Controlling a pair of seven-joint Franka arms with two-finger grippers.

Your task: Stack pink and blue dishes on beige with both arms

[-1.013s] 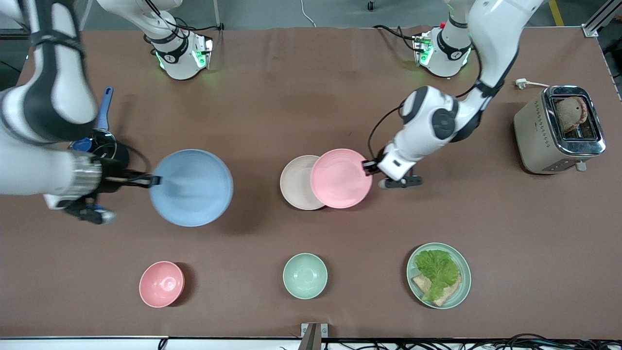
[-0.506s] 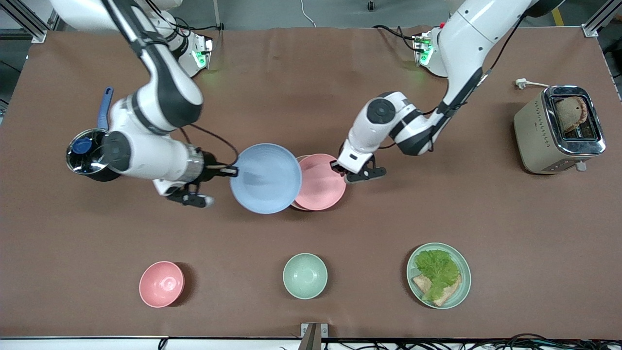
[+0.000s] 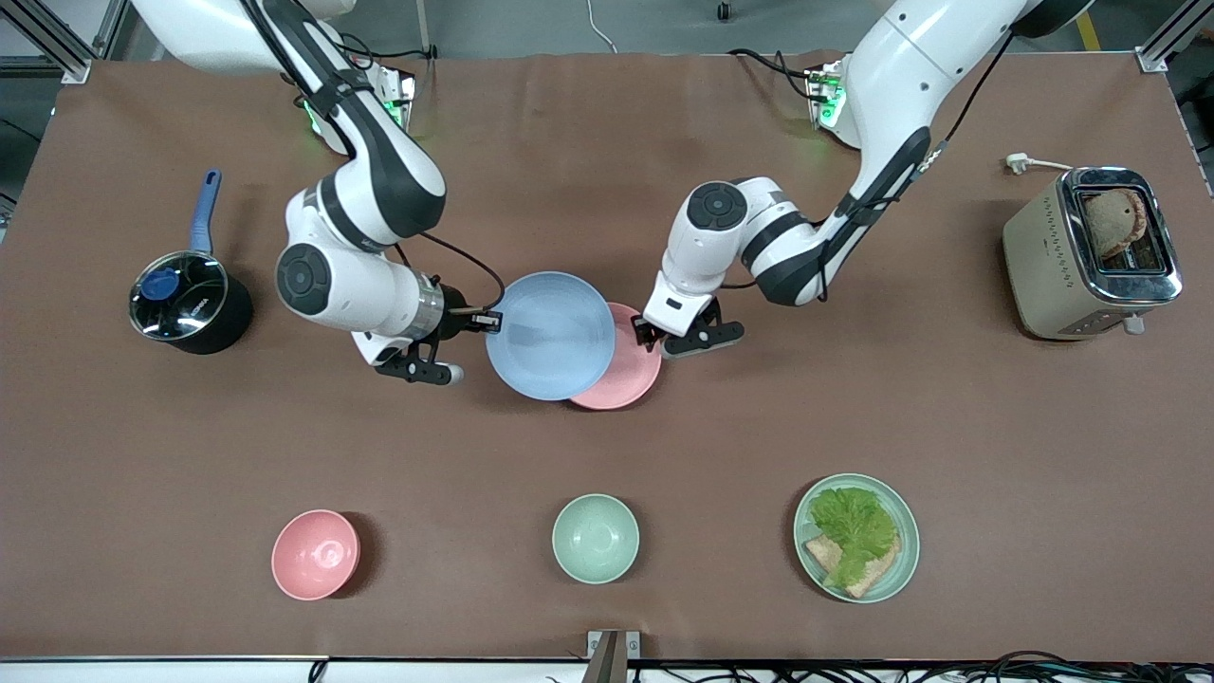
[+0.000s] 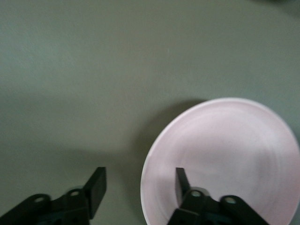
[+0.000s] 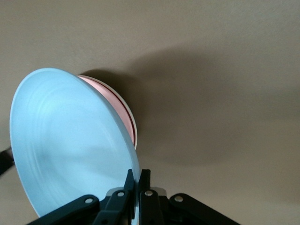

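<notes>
The blue plate hangs tilted and off-centre above the pink plate. My right gripper needs to keep holding the blue plate, lower it about 9 cm and bring it about 9 cm across, over the pink plate, before letting go.
The light blue plate hangs tilted over the table's middle, its rim pinched by my right gripper, which is shut on it. This blue plate overlaps the pale pink plate, which lies flat on the table toward the left arm's end. The pink rim shows just past the blue one. My left gripper is open and straddles the pink plate's edge, one finger over the plate, the other over the table. The beige plate is hidden under the pink one.
A dark pot with a blue handle stands toward the right arm's end, a toaster toward the left arm's end. Nearer the front camera stand a pink bowl, a mint bowl and a mint plate with lettuce and bread.
My right arm has carried the blue plate toward the table's middle, over the pink plate. The pink plate has slid fully over the beige plate, covering it.
</notes>
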